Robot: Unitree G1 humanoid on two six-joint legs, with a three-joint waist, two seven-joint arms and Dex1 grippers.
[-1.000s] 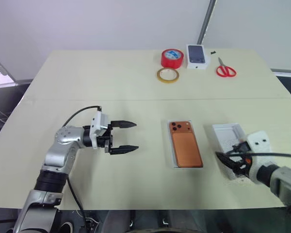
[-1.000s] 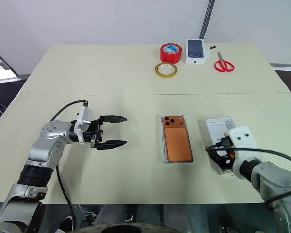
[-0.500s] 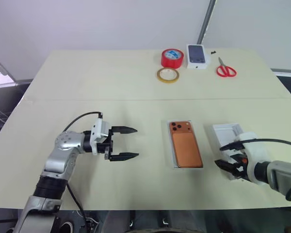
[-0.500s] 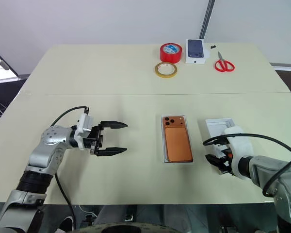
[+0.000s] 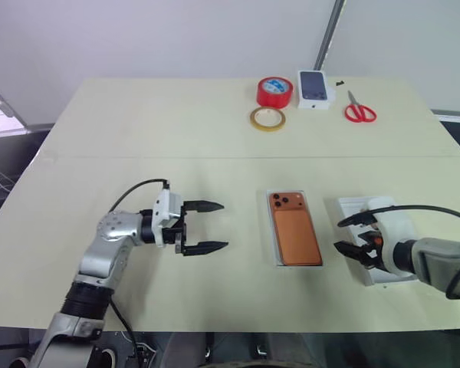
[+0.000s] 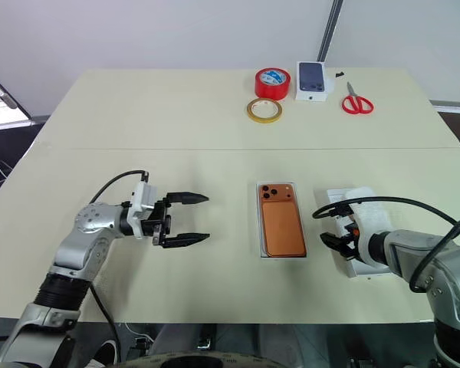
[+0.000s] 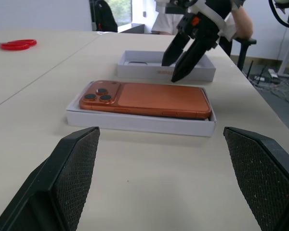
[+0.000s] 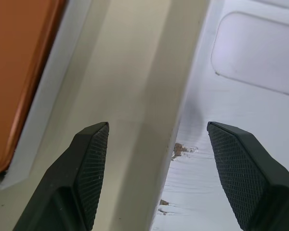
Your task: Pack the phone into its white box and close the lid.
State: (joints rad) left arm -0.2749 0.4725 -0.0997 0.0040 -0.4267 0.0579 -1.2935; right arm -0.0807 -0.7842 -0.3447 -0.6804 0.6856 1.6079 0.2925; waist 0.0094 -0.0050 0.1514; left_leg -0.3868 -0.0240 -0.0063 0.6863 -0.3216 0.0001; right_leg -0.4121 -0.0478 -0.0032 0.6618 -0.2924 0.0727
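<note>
Both fingers reach down on either side of the white lid's scuffed side [image 8: 175, 139], one finger low over the insert [image 8: 241, 113], so it is time for my right gripper to close on the white lid now.
The copper-orange phone [image 5: 295, 239] lies camera side up in the shallow white box [image 7: 135, 122] at mid table. To its right the white lid [image 5: 355, 205] lies open side up, and a flat insert with an oval recess [image 8: 260, 53] shows inside it. My right gripper [image 5: 356, 253] is open and tipped down over the lid's wall nearest the phone. One of its fingers [image 8: 89, 168] is over the table and the other is over the lid's inside. My left gripper [image 5: 222, 225] is open and held level left of the phone, pointing at it.
At the table's far edge are a red tape roll [image 5: 274, 91], a yellowish tape ring [image 5: 267, 118], a small white box printed with a dark phone [image 5: 314, 88] and red scissors [image 5: 360, 113]. Bare tabletop lies between my left gripper and the white box.
My right gripper has tipped further downward and now straddles the lid's wall. The left gripper has barely shifted and stays open.
</note>
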